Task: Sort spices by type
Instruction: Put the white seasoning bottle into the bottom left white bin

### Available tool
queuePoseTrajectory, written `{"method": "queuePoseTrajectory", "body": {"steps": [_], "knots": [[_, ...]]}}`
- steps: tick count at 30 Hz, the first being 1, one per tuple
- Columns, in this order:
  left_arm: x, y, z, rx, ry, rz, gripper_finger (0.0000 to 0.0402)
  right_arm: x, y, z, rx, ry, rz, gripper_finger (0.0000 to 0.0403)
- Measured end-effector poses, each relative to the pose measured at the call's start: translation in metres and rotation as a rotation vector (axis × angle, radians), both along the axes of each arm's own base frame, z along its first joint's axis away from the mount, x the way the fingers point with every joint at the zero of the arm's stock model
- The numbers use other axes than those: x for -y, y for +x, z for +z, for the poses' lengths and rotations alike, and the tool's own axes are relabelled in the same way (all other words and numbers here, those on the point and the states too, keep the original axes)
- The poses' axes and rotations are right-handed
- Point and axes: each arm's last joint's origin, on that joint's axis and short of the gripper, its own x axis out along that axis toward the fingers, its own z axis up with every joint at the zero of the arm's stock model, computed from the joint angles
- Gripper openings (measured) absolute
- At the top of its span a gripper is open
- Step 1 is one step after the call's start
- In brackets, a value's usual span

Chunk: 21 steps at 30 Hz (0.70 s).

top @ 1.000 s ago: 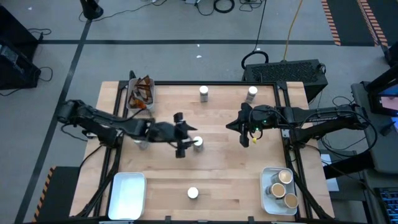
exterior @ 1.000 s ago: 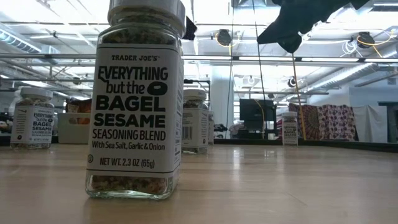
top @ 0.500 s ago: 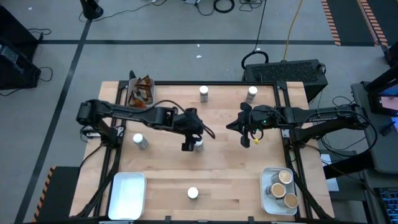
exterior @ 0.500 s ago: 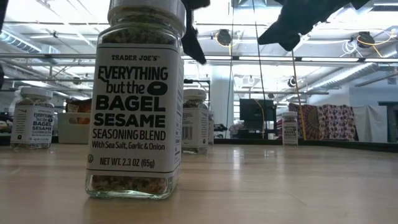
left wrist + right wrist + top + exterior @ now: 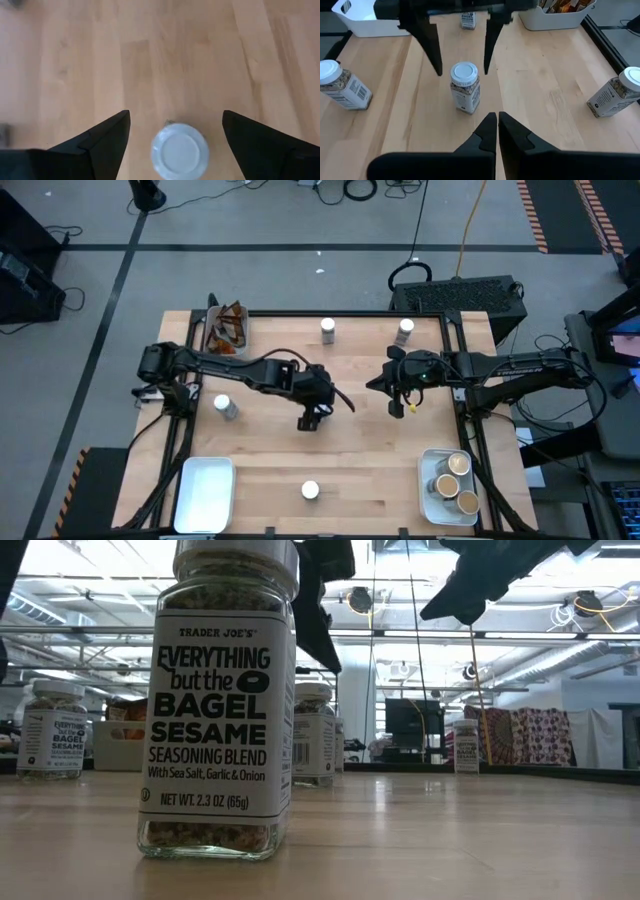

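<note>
The left gripper takes the white-lidded spice jar by its white lid (image 5: 180,152) next, to put the jar into the empty white bin at the bottom left.
My left gripper (image 5: 313,418) is open above a white-lidded spice jar (image 5: 465,92) that stands upright on its base at the table's middle. Its fingers (image 5: 427,47) stand on either side of the lid (image 5: 180,151), clear of it. My right gripper (image 5: 497,125) is shut and empty, hovering right of centre (image 5: 397,402). More white-lidded jars stand at the far edge (image 5: 328,330) (image 5: 404,330), on the left (image 5: 225,407) and at the near edge (image 5: 310,491). Dark sachets (image 5: 228,328) lie in the far-left tray. Tan-lidded jars (image 5: 452,475) stand in the near-right tray.
A white tray (image 5: 205,495) sits at the near-left corner. The near-right tray (image 5: 432,502) and the far-left tray (image 5: 212,348) hold spices. The near-edge jar fills the low view's foreground (image 5: 220,700). Bare wood lies between the two grippers.
My left gripper has moved toward the table's right and come down over the middle jar, which it now covers in the high view. It stays open. The jar has not moved. My right gripper has kept still.
</note>
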Motion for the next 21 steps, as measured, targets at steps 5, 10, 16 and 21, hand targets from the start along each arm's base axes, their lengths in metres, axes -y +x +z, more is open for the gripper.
{"method": "queuePoseTrajectory", "body": {"steps": [5,10,16,21], "knots": [[-0.002,0.004,-0.011,-0.034,-0.039,0.027,0.0321,0.000,0.000,0.000,0.000,0.001,0.000,0.0000],[-0.001,0.009,-0.027,-0.074,-0.037,0.027,0.0321,0.000,0.000,0.000,0.000,0.001,-0.001,0.0000],[-0.001,0.012,-0.036,-0.101,-0.036,0.027,0.0321,0.000,0.000,0.000,-0.001,0.000,-0.001,0.0000],[-0.001,0.009,-0.040,-0.144,-0.033,0.028,0.0321,0.000,0.000,0.000,-0.005,-0.001,0.000,0.0000]]}}
